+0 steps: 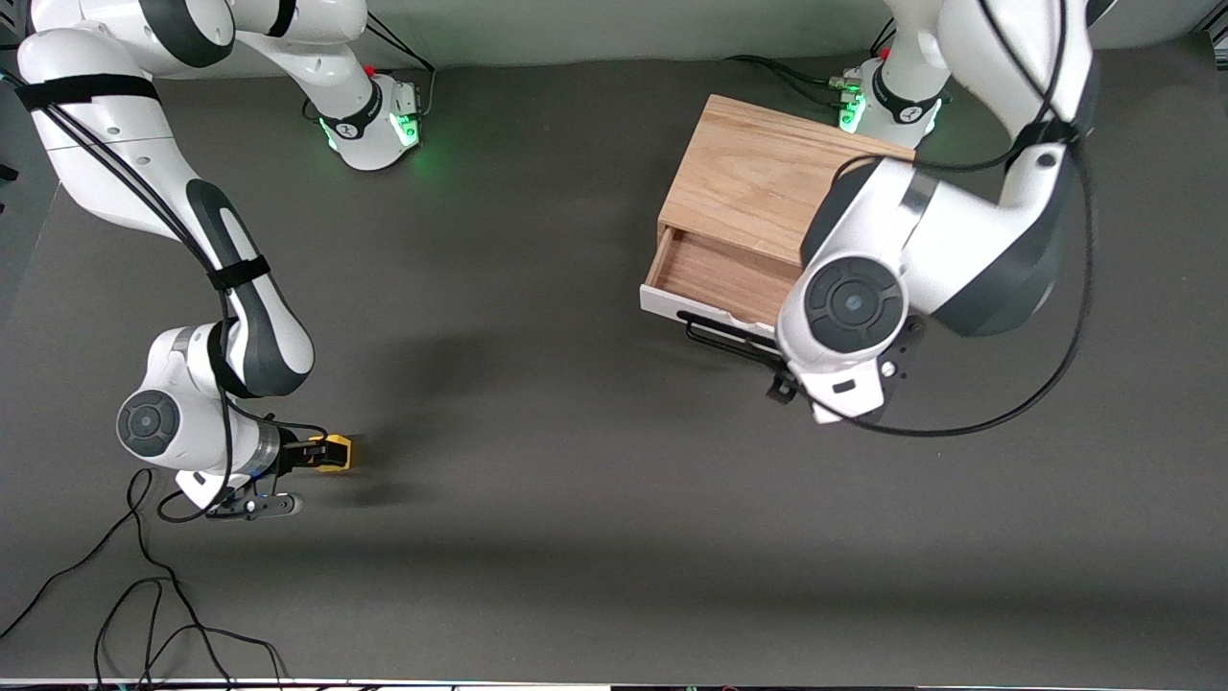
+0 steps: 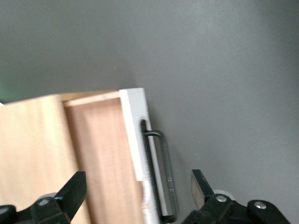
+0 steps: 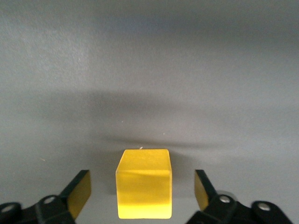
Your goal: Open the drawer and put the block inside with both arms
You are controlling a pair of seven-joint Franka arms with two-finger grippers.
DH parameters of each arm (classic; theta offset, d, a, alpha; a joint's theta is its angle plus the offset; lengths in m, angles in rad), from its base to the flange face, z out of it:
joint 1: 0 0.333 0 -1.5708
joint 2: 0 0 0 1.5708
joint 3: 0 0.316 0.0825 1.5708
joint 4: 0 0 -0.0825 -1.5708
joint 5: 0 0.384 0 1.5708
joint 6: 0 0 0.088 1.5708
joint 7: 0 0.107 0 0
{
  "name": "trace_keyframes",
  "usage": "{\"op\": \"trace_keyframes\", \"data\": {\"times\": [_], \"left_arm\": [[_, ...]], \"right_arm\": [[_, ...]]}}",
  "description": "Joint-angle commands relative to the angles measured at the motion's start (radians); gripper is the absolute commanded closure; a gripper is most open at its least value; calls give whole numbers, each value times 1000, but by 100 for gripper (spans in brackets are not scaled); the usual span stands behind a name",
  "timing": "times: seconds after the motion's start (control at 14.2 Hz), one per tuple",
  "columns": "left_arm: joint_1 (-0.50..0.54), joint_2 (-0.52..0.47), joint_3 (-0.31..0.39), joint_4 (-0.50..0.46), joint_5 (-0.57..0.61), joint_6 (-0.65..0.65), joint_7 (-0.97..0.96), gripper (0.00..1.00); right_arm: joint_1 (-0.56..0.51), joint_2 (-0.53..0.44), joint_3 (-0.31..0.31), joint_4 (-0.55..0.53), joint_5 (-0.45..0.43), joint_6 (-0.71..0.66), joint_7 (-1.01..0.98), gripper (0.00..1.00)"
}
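Observation:
My right gripper should next grab the yellow-orange block by its opposite upright sides, to put the block inside the open drawer (image 1: 720, 276).
The small yellow-orange block (image 1: 336, 452) stands on the dark table near the right arm's end. My right gripper (image 1: 321, 453) is low at the block and open; in the right wrist view the block (image 3: 144, 184) sits between its fingers (image 3: 79, 192) with a gap on each side. The light-wood cabinet (image 1: 767, 182) stands toward the left arm's end, its drawer (image 1: 720, 276) pulled partly out. My left gripper (image 2: 138, 189) is open over the white drawer front (image 2: 135, 135) and black wire handle (image 2: 168, 172), touching neither. The left arm's wrist (image 1: 844, 317) hides it in the front view.
Loose black cables (image 1: 144, 614) lie on the table near the front camera at the right arm's end. A cable loop (image 1: 1007, 408) hangs from the left arm. The arm bases (image 1: 379, 125) stand along the table's edge farthest from the front camera.

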Motion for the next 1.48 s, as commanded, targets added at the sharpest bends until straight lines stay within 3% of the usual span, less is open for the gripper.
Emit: {"op": "trace_keyframes", "data": {"times": [0.0, 0.14, 0.21, 0.35, 0.49, 0.77, 0.91, 1.13, 1.27, 1.41], "left_arm": [[47, -99, 2, 5, 9, -116, 223, 1], [95, -159, 2, 3, 9, -159, 407, 1], [113, -189, 2, -3, 9, -164, 510, 1], [148, -248, 2, -18, 6, -164, 718, 1], [190, -301, 2, -55, 6, -161, 896, 1], [296, -367, 2, -119, 3, -109, 1213, 1], [326, -390, 2, -162, 1, -66, 1311, 1], [395, -452, 2, -279, -46, 49, 1472, 1], [446, -456, 5, -294, -112, 93, 1490, 1], [480, -453, 4, -296, -128, 155, 1479, 1]], "right_arm": [[-2, 7, -2, -48, -16, 46, 2, 0], [-4, 8, -2, -57, -16, 48, 2, 0], [-7, 10, 0, -57, -16, 49, 2, 10], [-5, 14, -2, -57, -16, 54, 0, 71], [-1, 13, -2, -51, -16, 52, 2, 98], [9, -4, 7, 22, -1, -27, 25, 100], [47, -6, 9, 141, 23, -183, 61, 100], [140, -9, 11, 347, 153, -435, 215, 100], [208, -15, 26, 464, 242, -538, 351, 100], [265, -15, 84, 551, 252, -578, 520, 100]]}}
